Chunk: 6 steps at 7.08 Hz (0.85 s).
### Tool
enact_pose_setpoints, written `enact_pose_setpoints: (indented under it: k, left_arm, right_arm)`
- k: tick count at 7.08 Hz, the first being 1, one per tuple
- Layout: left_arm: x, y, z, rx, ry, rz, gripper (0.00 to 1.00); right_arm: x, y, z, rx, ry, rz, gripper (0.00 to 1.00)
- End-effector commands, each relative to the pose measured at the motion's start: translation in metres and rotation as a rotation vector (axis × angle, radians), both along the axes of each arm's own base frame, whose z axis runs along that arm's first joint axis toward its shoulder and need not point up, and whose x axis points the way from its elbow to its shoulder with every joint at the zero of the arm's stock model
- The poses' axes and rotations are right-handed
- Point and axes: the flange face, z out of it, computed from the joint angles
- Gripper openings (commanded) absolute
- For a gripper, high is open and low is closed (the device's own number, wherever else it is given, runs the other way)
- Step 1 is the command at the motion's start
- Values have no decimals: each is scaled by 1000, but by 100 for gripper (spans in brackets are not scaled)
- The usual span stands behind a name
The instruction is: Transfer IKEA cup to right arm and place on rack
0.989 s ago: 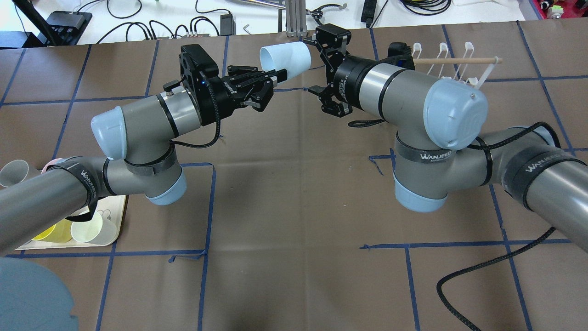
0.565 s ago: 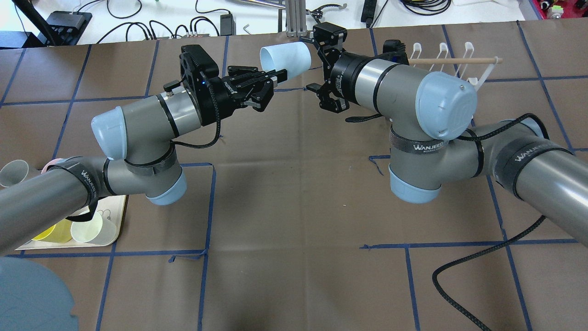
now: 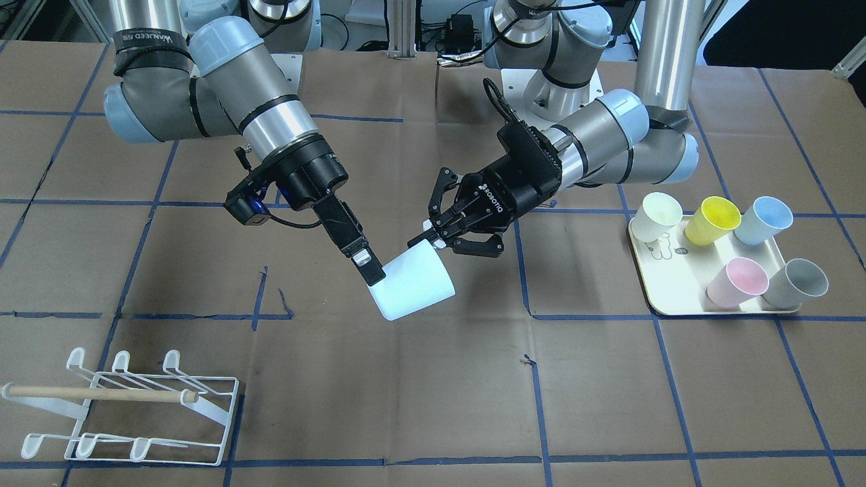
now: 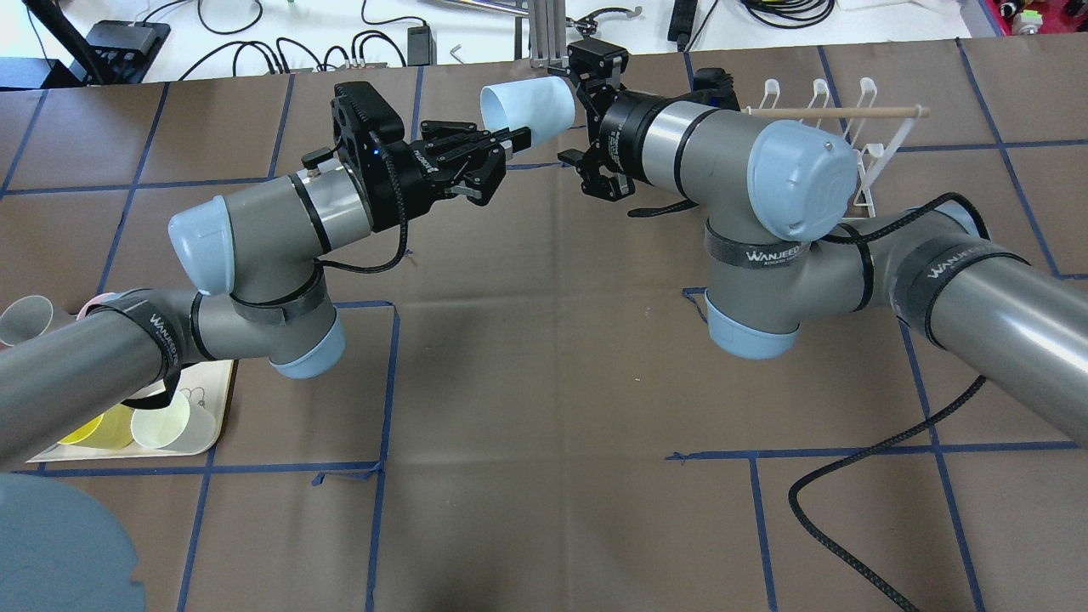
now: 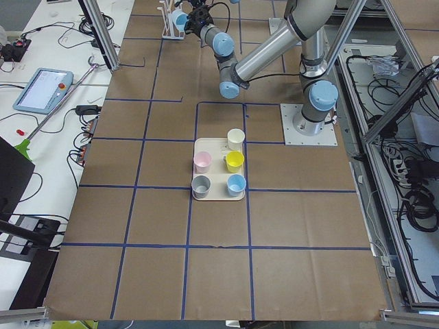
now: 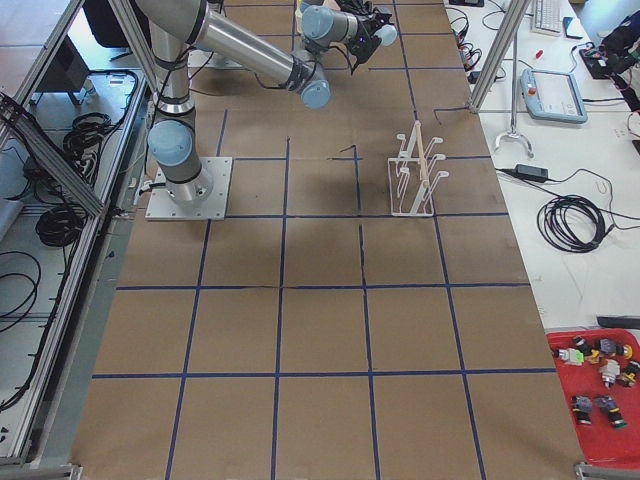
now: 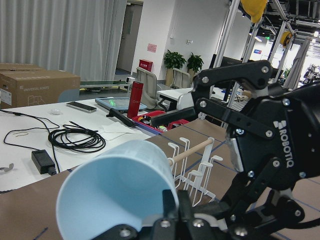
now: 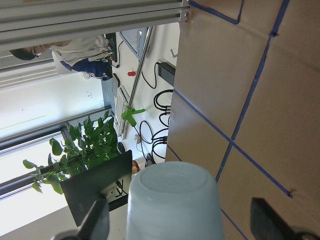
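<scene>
I should next grab the pale blue IKEA cup [image 3: 414, 284] with my right gripper to move it onto the rack [image 3: 146, 410], holding the cup by its closed base.
The pale blue IKEA cup [image 4: 527, 106] hangs on its side above the table's far middle. My left gripper [image 4: 512, 138] is shut on its rim. On the right arm [image 4: 722, 161], the right gripper [image 4: 575, 110] is open, one finger on each side of the cup's closed base. In the right wrist view the cup's base [image 8: 175, 200] sits between the spread fingers [image 8: 95, 220] with gaps on both sides. From the front, the cup [image 3: 414, 284] is level with one right finger [image 3: 355, 247]. The white wire rack [image 4: 858, 119] stands behind the right arm.
A cream tray [image 3: 710, 301] holding several coloured cups sits beside the left arm's base side. The rack [image 3: 128, 406] with its wooden dowel stands near the table's far edge on the right arm's side. A loose black cable [image 4: 850, 484] trails on the table.
The right arm has moved left toward the cup, and its open fingers now flank the cup's base. The left arm and the cup have stayed still.
</scene>
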Motion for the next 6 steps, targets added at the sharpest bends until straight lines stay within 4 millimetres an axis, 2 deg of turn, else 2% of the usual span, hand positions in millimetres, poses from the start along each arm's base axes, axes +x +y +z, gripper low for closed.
enact_pose_setpoints:
  k: [1,6]
  left_arm:
    - [0,-1,0,0,0,0,8]
    - [1,-2,0,-1,-3,7,8]
  right_arm:
    - [4,-4,1,1,1,4,99]
    - [12,-8,1,14,2,17,98]
